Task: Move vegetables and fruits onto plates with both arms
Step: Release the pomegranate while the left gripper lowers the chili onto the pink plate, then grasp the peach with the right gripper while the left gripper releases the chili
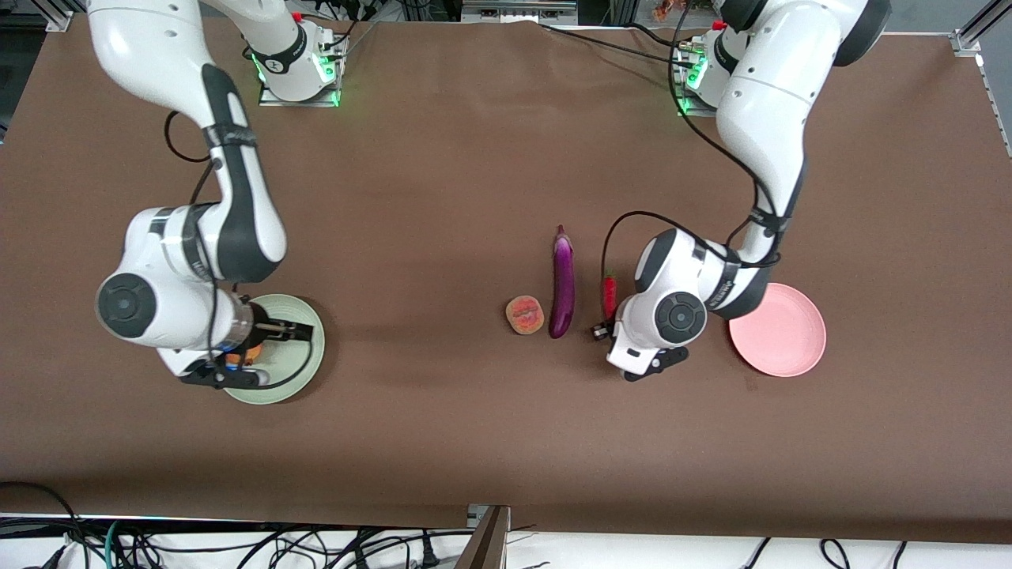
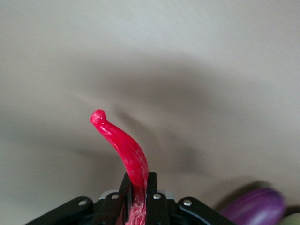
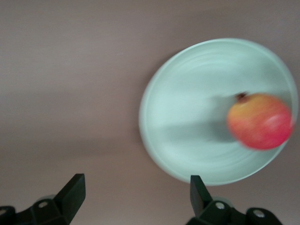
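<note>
Next, my right gripper picks up the peach-like fruit [image 1: 525, 314] by its round sides to add it to the mint green plate [image 1: 304, 371].
My left gripper [image 1: 602, 330] is shut on the red chili pepper [image 1: 609, 294], held just above the table between the purple eggplant [image 1: 562, 283] and the pink plate [image 1: 779, 330]. In the left wrist view the chili [image 2: 123, 145] sticks out from between the fingers [image 2: 153, 190], and the eggplant [image 2: 255, 208] shows at the edge. The peach-like fruit [image 1: 525, 314] lies beside the eggplant. My right gripper [image 1: 286, 330] is open and empty over the mint green plate [image 1: 304, 371]. The red-and-yellow fruit [image 3: 260, 121] sits on that plate [image 3: 187, 117], mostly hidden under the hand in the front view [image 1: 247, 356].
The pink plate lies empty toward the left arm's end of the table. The brown table cover [image 1: 443, 174] runs to the front edge, where cables [image 1: 237, 545] hang below.
</note>
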Controlling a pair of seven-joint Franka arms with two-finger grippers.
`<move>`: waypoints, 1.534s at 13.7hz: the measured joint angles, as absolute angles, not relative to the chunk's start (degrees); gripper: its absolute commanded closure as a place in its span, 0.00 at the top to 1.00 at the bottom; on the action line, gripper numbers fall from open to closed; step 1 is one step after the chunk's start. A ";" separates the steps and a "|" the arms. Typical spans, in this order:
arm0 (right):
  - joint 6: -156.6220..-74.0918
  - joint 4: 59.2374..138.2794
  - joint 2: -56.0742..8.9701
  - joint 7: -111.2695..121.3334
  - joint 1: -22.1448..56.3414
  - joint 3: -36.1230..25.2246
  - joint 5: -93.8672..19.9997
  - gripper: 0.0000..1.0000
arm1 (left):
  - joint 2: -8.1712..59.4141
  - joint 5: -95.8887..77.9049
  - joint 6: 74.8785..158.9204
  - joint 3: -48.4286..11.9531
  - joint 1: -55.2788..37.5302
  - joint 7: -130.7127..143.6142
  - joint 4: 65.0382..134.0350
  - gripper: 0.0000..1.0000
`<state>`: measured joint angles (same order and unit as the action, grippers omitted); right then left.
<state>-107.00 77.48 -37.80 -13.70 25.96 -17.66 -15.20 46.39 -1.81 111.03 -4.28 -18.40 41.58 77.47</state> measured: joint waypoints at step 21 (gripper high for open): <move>-142.26 76.21 -50.80 -76.90 49.37 -10.23 -19.85 0.99 | 42.48 7.55 109.55 -4.20 2.95 -3.84 84.07 1.00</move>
